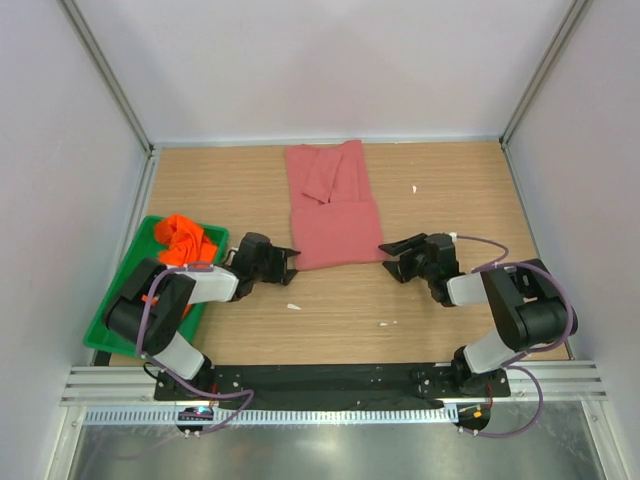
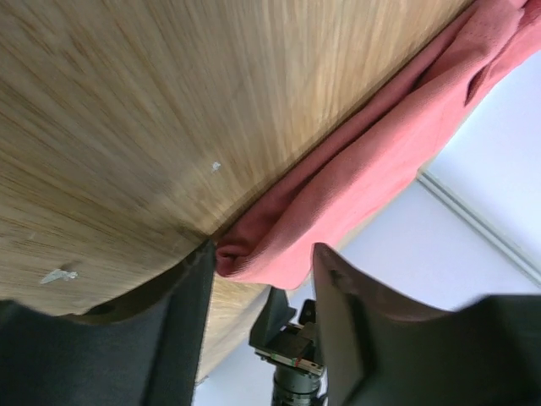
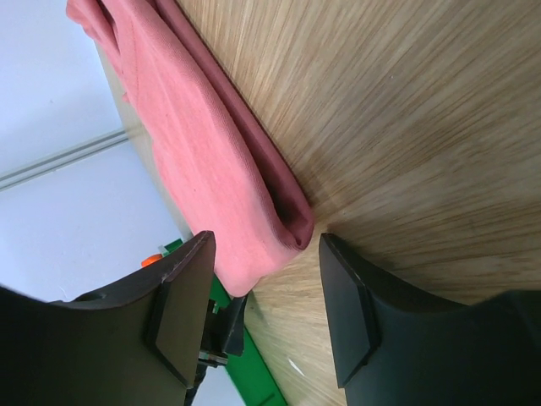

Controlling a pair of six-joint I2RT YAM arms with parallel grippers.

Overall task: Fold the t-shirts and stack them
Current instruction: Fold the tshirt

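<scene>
Next, my right gripper grips the rose-pink t-shirt's near corner, opposite the t-shirt's corner at my left gripper, to fold the t-shirt's near edge over.
The rose-pink t-shirt (image 1: pixel 331 207) lies partly folded on the wooden table, long axis running away from me. Its near left corner shows in the left wrist view (image 2: pixel 355 178), its near right corner in the right wrist view (image 3: pixel 211 161). My left gripper (image 1: pixel 288 259) is open, its jaws on either side of the near left corner (image 2: pixel 260 258). My right gripper (image 1: pixel 388 252) is open at the near right corner (image 3: pixel 266 254), which sits between its jaws. The orange t-shirt (image 1: pixel 187 240) lies crumpled in the green tray (image 1: pixel 122 300).
The green tray stands at the left edge of the table beside my left arm; part of it shows in the right wrist view (image 3: pixel 254 372). Small white scraps (image 1: pixel 293 306) lie on the wood near the front. White walls enclose the table.
</scene>
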